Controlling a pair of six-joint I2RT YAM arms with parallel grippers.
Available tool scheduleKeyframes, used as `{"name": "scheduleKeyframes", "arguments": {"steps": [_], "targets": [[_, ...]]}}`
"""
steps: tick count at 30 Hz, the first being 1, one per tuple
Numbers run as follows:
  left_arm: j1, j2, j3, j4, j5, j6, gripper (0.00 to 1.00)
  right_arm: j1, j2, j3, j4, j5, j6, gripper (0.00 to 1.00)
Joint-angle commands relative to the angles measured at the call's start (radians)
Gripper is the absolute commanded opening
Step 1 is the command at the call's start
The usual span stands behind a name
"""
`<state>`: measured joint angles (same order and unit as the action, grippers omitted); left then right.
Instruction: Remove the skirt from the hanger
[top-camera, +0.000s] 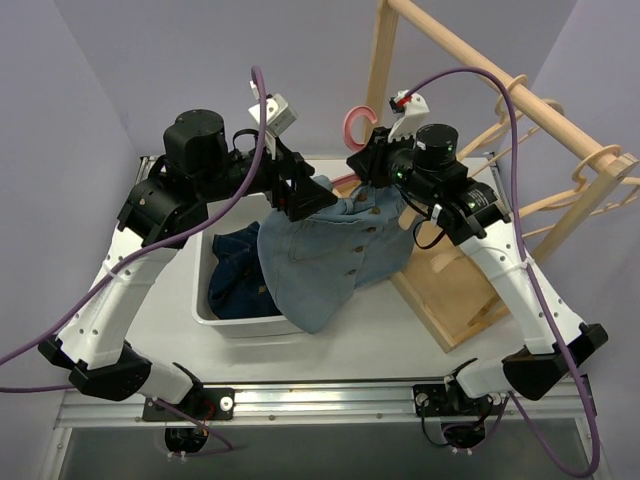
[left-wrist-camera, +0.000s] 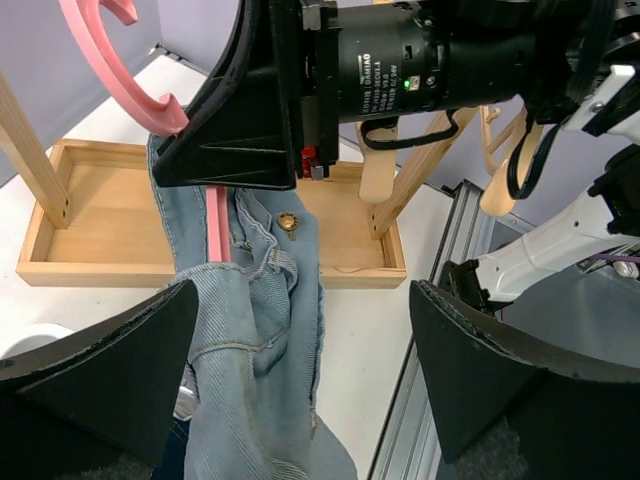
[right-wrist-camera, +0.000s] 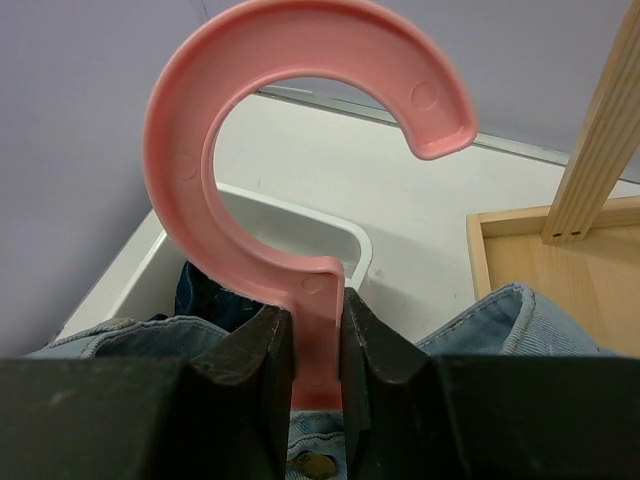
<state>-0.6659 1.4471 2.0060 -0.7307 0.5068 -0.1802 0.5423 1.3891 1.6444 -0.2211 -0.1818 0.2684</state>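
The hanger needs to stay free, so the robot's left gripper should next grab the skirt's waistband at its outer edge (top-camera: 306, 214).
A light blue denim skirt (top-camera: 325, 250) with brass buttons hangs on a pink plastic hanger (top-camera: 353, 126), held above the table. My right gripper (right-wrist-camera: 318, 345) is shut on the hanger's neck (right-wrist-camera: 320, 330), just under its hook (right-wrist-camera: 300, 120). My left gripper (left-wrist-camera: 300, 375) is open; its fingers (left-wrist-camera: 110, 370) stand either side of the skirt's waistband (left-wrist-camera: 255, 330), beside the hanger's arm (left-wrist-camera: 216, 225). In the top view the left gripper (top-camera: 300, 195) sits at the skirt's upper left edge.
A white bin (top-camera: 230, 322) holding dark blue denim (top-camera: 235, 275) stands under the skirt's left side. A wooden rack (top-camera: 560, 140) with wooden hangers (top-camera: 590, 165) stands at the right on a wooden tray base (top-camera: 455, 300).
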Motion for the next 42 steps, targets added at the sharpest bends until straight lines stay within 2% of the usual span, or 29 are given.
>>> {"name": "scheduleKeyframes", "arguments": {"steps": [1,4,9,14,16,23,26,29,32,33,38,39,42], "targets": [[-0.001,-0.001,-0.009,0.080,0.027,-0.018,0.95,0.008,-0.084,0.006,0.089,0.010,0.034,0.00],[-0.003,0.012,0.010,0.045,0.000,-0.007,0.94,0.008,-0.091,0.008,0.086,0.011,0.031,0.00],[-0.008,0.015,0.025,-0.030,-0.127,0.045,0.94,0.007,-0.090,0.017,0.078,0.005,0.029,0.00],[-0.018,0.024,0.031,-0.059,-0.169,0.065,0.94,0.008,-0.085,0.009,0.081,0.001,0.034,0.00],[-0.018,0.029,0.030,-0.058,-0.177,0.067,1.00,0.007,-0.085,0.006,0.083,0.001,0.034,0.00],[-0.018,0.050,0.051,-0.065,-0.185,0.056,0.57,0.008,-0.088,0.000,0.078,0.005,0.031,0.00],[-0.018,0.038,0.025,-0.032,-0.179,0.048,0.47,0.008,-0.087,-0.003,0.072,0.010,0.026,0.00],[-0.018,0.026,0.014,-0.016,-0.180,0.041,0.42,0.008,-0.085,-0.014,0.063,0.024,0.022,0.00],[-0.018,0.025,0.013,-0.007,-0.177,0.036,0.27,0.008,-0.091,-0.037,0.068,0.033,0.023,0.00],[-0.018,0.021,0.007,-0.003,-0.180,0.033,0.03,0.008,-0.096,-0.041,0.065,0.044,0.023,0.00],[-0.018,-0.010,-0.018,0.031,-0.209,0.027,0.02,0.007,-0.093,-0.047,0.019,0.166,0.035,0.00],[-0.017,-0.014,-0.016,0.027,-0.215,0.030,0.02,0.008,-0.096,-0.049,0.005,0.253,0.044,0.00],[-0.014,-0.039,-0.027,0.020,-0.240,0.033,0.02,0.008,-0.096,-0.060,-0.027,0.375,0.074,0.00]]}}
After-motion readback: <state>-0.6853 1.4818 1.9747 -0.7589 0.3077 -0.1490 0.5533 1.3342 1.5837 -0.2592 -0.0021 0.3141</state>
